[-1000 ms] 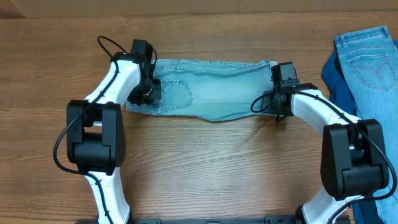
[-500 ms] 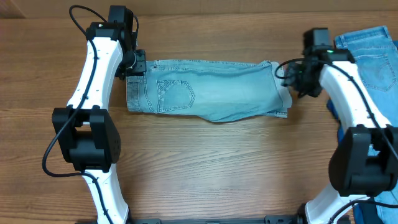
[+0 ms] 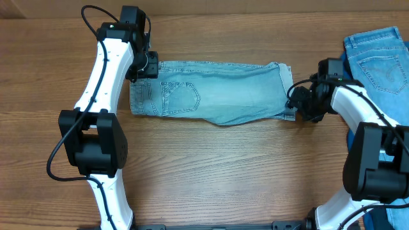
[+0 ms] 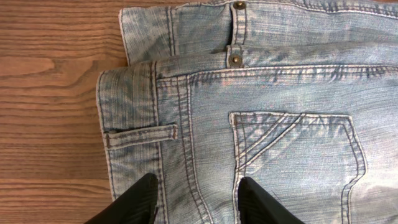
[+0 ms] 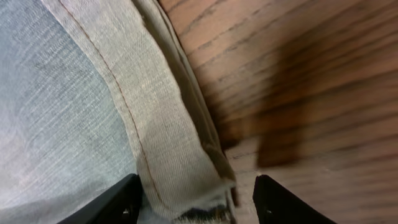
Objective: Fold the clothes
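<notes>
The right gripper grabs the pale denim shorts (image 3: 217, 92) by the near corner of the leg hem next, to fold them toward the waistband.
The pale denim shorts (image 3: 217, 92) lie folded lengthwise, stretched left to right on the table, back pocket (image 4: 295, 155) facing up. My left gripper (image 3: 146, 66) hovers over their far left waistband corner. It is open, and its black fingers (image 4: 142, 200) straddle a seam with nothing pinched. My right gripper (image 3: 296, 105) sits at the near right corner of the leg end. It is open too, and the leg hem (image 5: 177, 155) lies loose between its fingers (image 5: 277, 202). A brighter denim garment (image 3: 382, 61) lies over a dark blue cloth (image 3: 342, 80) at the far right.
The wooden table (image 3: 223, 172) stretches bare toward the front, between the two arm bases. The pile at the far right lies close behind my right arm.
Both grippers have opened and let go of the shorts. The left one moved to the far left corner. The right one swung away to the right, then came back to the near right hem.
</notes>
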Robot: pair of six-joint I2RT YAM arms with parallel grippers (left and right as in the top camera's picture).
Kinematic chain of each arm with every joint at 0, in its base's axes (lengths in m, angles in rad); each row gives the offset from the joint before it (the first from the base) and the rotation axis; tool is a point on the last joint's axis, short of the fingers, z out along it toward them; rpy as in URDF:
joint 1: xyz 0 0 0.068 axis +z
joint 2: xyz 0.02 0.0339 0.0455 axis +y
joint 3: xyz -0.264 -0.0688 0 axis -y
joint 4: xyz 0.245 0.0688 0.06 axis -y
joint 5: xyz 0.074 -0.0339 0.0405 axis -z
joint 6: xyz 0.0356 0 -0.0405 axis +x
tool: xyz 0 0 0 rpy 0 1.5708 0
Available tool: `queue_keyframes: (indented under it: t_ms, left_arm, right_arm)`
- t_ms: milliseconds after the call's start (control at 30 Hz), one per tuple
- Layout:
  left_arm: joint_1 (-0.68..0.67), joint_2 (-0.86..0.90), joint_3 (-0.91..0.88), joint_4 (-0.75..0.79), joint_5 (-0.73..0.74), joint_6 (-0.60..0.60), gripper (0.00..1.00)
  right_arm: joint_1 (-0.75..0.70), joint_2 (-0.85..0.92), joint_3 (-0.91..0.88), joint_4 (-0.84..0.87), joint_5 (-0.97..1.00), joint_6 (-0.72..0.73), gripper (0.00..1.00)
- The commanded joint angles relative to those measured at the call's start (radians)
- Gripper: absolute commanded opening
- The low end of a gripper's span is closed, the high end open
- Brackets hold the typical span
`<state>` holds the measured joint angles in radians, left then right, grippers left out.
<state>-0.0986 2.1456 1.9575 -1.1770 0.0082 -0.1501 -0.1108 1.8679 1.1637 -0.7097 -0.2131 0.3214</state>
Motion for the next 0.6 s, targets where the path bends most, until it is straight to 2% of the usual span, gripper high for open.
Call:
queue_keyframes:
  t_ms: [0, 100, 233, 267, 333, 400, 467, 567]
  left_arm:
    - [-0.007, 0.009, 0.001, 0.007, 0.011, 0.012, 0.49]
    - [-0.007, 0.009, 0.001, 0.006, 0.011, 0.012, 0.49]
    - [-0.007, 0.009, 0.001, 0.015, 0.011, 0.012, 0.49]
    - [-0.007, 0.009, 0.001, 0.014, 0.011, 0.012, 0.49]
    - [-0.007, 0.009, 0.001, 0.011, 0.011, 0.012, 0.49]
    - [-0.007, 0.009, 0.001, 0.011, 0.011, 0.013, 0.48]
    - [-0.007, 0.009, 0.001, 0.01, 0.011, 0.012, 0.47]
    - [-0.007, 0.009, 0.001, 0.011, 0.011, 0.012, 0.48]
  right_arm:
    - [-0.001, -0.007, -0.052, 0.033, -0.058, 0.037, 0.61]
    - [-0.001, -0.007, -0.097, 0.087, -0.084, 0.058, 0.61]
    - [-0.001, -0.007, -0.119, 0.161, -0.328, 0.058, 0.6]
    - [-0.001, -0.007, -0.119, 0.167, -0.34, 0.058, 0.6]
    - [-0.001, -0.007, -0.119, 0.183, -0.339, 0.05, 0.51]
    - [-0.001, -0.007, -0.119, 0.2, -0.338, 0.045, 0.36]
    - [-0.001, -0.007, -0.119, 0.209, -0.334, 0.045, 0.31]
    - [-0.001, -0.007, -0.119, 0.209, -0.327, 0.026, 0.16]
